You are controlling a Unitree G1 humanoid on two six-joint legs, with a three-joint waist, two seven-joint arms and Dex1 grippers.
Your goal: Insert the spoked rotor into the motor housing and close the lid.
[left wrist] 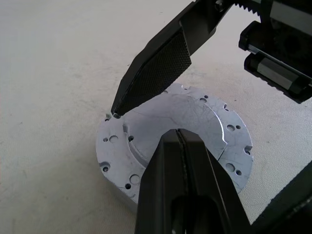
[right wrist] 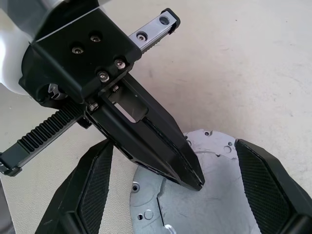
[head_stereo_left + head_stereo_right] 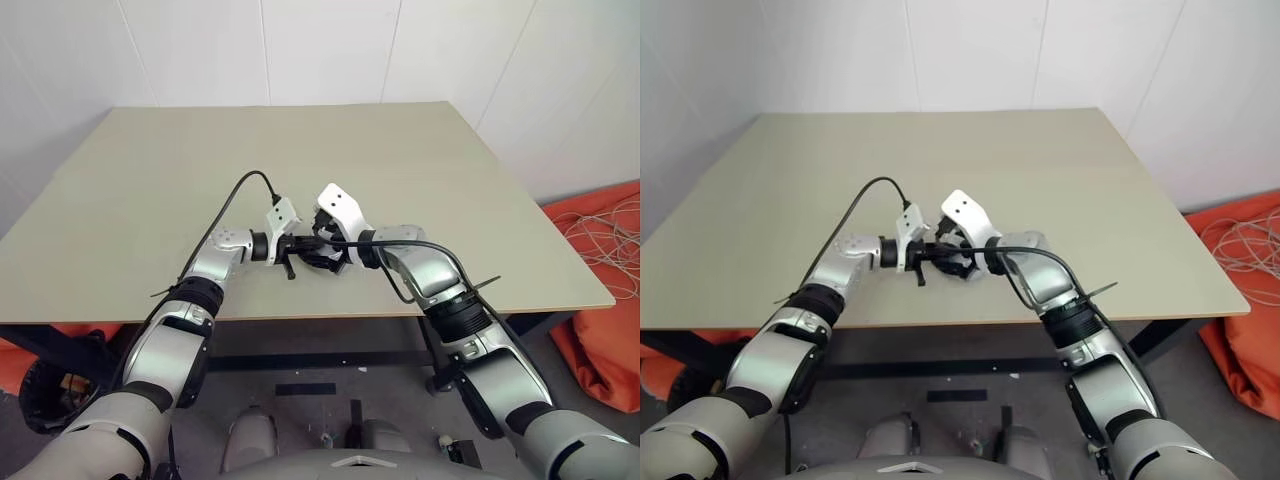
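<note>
The lid (image 2: 209,200) still needs to be closed fully. My right gripper will next grab the motor housing's round outer edge (image 2: 133,200) to do that.
The motor housing (image 1: 113,163) is a round silver-grey metal disc lying flat on the table near its front edge. A raised silver lid (image 1: 190,114) with small holes covers its top. The spoked rotor is hidden. My left gripper (image 1: 178,132) is shut, and its joined tips rest on the middle of the lid. My right gripper (image 2: 173,146) is open wide and straddles the housing (image 2: 214,209), with one finger (image 1: 156,68) touching the rim at its tip. In the head views both grippers (image 3: 312,250) meet over the housing and cover it.
The beige table (image 3: 350,150) stretches wide behind and beside the grippers. Its front edge (image 3: 300,318) runs just under my wrists. An orange cloth with pale cables (image 3: 605,240) lies on the floor at the right. White walls stand behind the table.
</note>
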